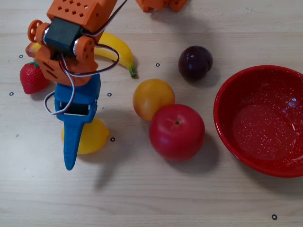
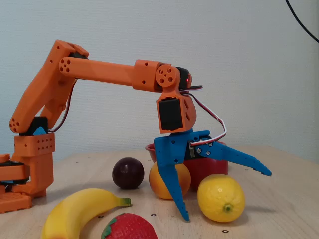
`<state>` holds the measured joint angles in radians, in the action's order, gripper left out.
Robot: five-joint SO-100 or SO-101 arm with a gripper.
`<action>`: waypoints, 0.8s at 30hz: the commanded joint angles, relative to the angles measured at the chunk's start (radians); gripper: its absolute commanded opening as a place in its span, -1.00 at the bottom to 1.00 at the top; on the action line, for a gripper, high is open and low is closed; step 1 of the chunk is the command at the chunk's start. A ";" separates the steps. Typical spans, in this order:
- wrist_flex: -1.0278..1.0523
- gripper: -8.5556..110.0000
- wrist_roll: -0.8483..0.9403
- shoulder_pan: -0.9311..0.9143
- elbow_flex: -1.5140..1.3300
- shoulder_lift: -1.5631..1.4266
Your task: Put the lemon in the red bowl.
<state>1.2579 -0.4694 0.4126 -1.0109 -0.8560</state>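
Note:
The gripper picks up the lemon by its rounded body (image 1: 90, 136) next, to put it in the red bowl.
The lemon (image 1: 92, 137) lies on the wooden table at the left of the overhead view, its left part covered by my blue gripper (image 1: 72, 142). In the fixed view the lemon (image 2: 221, 197) sits between the two spread fingers of the gripper (image 2: 227, 196): one finger points down beside it and the other stretches out above it. The gripper is open and I cannot tell whether either finger touches the lemon. The red bowl (image 1: 222, 94) stands empty at the right edge of the overhead view. Only a bit of its rim (image 2: 150, 148) shows behind the gripper in the fixed view.
A red apple (image 1: 176, 131) and an orange fruit (image 1: 152, 98) touch each other between the lemon and the bowl. A dark plum (image 1: 195, 62) lies farther back. A banana (image 1: 116, 49) and a strawberry (image 1: 31, 78) lie under and beside the arm.

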 commanded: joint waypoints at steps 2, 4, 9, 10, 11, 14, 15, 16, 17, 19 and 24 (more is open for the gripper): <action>-0.023 0.19 -0.037 -0.015 0.109 -0.043; -0.020 0.19 -0.037 -0.015 0.114 -0.037; -0.020 0.19 -0.037 -0.020 0.115 -0.031; -0.018 0.19 -0.035 -0.020 0.115 -0.029; -0.015 0.19 -0.035 -0.021 0.115 -0.029; -0.015 0.19 -0.037 -0.023 0.115 -0.029; -0.015 0.19 -0.037 -0.023 0.114 -0.028; -0.014 0.19 -0.037 -0.023 0.112 -0.028; -0.014 0.19 -0.038 -0.023 0.112 -0.028; -0.012 0.19 -0.041 -0.023 0.110 -0.026; -0.012 0.17 -0.051 -0.021 0.107 -0.025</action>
<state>1.2563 -0.4740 0.4096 -0.9802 -0.8376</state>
